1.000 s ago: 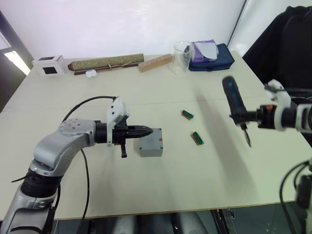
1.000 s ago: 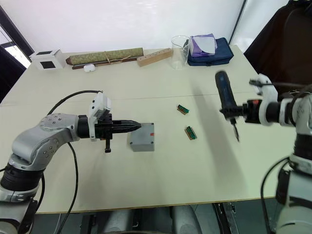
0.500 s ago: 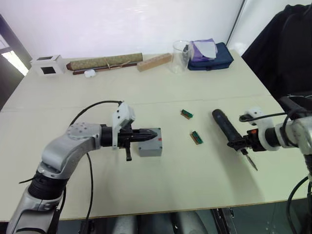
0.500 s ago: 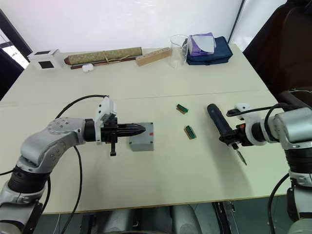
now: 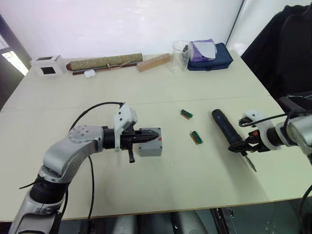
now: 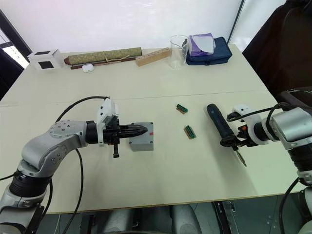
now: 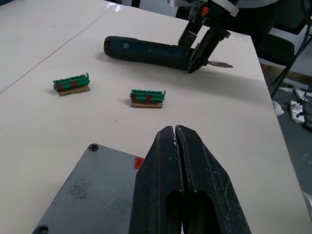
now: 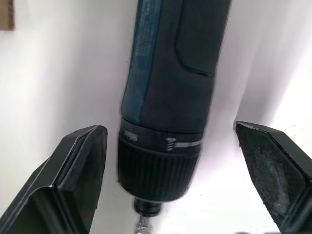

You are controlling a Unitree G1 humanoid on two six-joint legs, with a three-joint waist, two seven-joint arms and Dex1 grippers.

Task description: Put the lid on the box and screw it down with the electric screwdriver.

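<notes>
I need to grab the screwdriver's body just behind the collar (image 5: 232, 136) with my right gripper next, because the screwdriver's thin pointed bit (image 5: 250, 163) sticks out past the screwdriver's collar.
The grey box (image 6: 140, 145) stands mid-table with the grey lid (image 7: 87, 190) lying flat on top of it, corner holes showing. My left gripper (image 5: 155, 136) is shut and empty, its fingertips reaching just over the lid. The dark blue electric screwdriver (image 5: 223, 126) lies on the table to the right, its bit pointing toward the near edge. My right gripper (image 6: 237, 141) is open, with one finger (image 8: 78, 165) on either side of the tool's collar and clear space between them and the tool.
Two green terminal blocks (image 5: 187, 114) (image 5: 196, 138) lie between the box and the screwdriver. Along the far edge stand a white cube (image 5: 47, 65), a rolled olive mat (image 5: 105, 62), a wooden block (image 5: 154, 62), a glass beaker (image 5: 181, 56) and a blue pouch (image 5: 210, 52).
My right gripper brought the screwdriver down from mid-air, laid it on the table and opened. My left gripper stayed shut at the box.
</notes>
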